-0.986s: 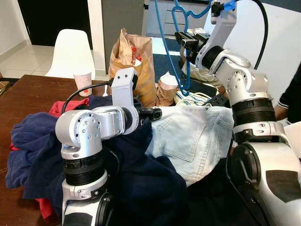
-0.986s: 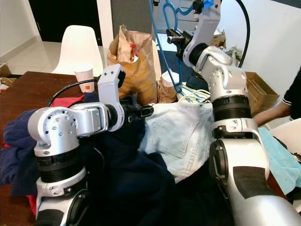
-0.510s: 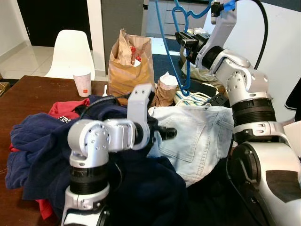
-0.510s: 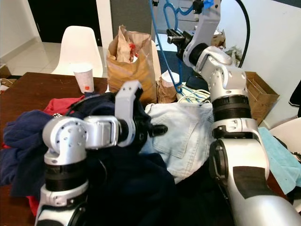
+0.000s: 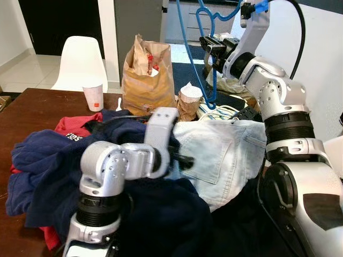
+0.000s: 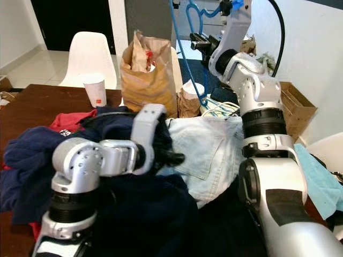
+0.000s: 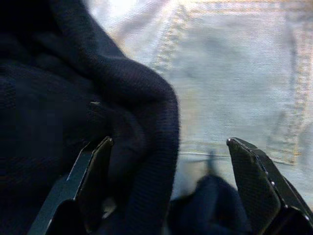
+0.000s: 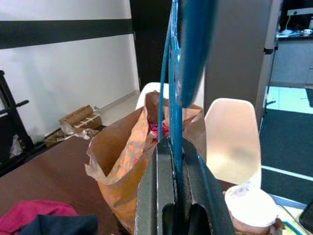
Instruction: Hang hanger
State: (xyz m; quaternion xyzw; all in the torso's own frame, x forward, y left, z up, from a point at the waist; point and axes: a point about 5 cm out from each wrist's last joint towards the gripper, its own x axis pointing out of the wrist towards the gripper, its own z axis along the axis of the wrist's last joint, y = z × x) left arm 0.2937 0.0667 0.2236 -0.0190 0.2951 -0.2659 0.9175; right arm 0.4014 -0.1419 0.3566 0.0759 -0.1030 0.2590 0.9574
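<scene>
My left gripper grabs the dark blue knitted garment by its raised folded edge (image 7: 163, 139) next, since the rest lies slack over the pile.
My right gripper (image 5: 210, 46) is raised high at the back right, shut on a blue hanger (image 5: 186, 51) that hangs down from it toward the table. The right wrist view has the hanger (image 8: 176, 73) running between the closed fingers (image 8: 155, 186). Lower down, my left gripper (image 5: 185, 159) is open over the clothes pile. It straddles a fold of a navy garment (image 7: 73, 98) where that meets light blue jeans (image 7: 234, 73). The navy garment (image 5: 161, 214) covers the near pile, and the jeans (image 5: 225, 155) lie to its right.
A brown paper bag (image 5: 144, 80), a paper cup (image 5: 94, 96) and a small crumpled bag (image 5: 188, 99) stand on the dark wooden table (image 5: 32, 112). A red garment (image 5: 75, 126) lies in the pile. A white chair (image 5: 80, 59) is behind, a cardboard box (image 6: 295, 104) at the right.
My left arm swung right and lowered its gripper onto the navy fold beside the jeans. The right arm held still with the hanger. A person's arm at the right edge left view.
</scene>
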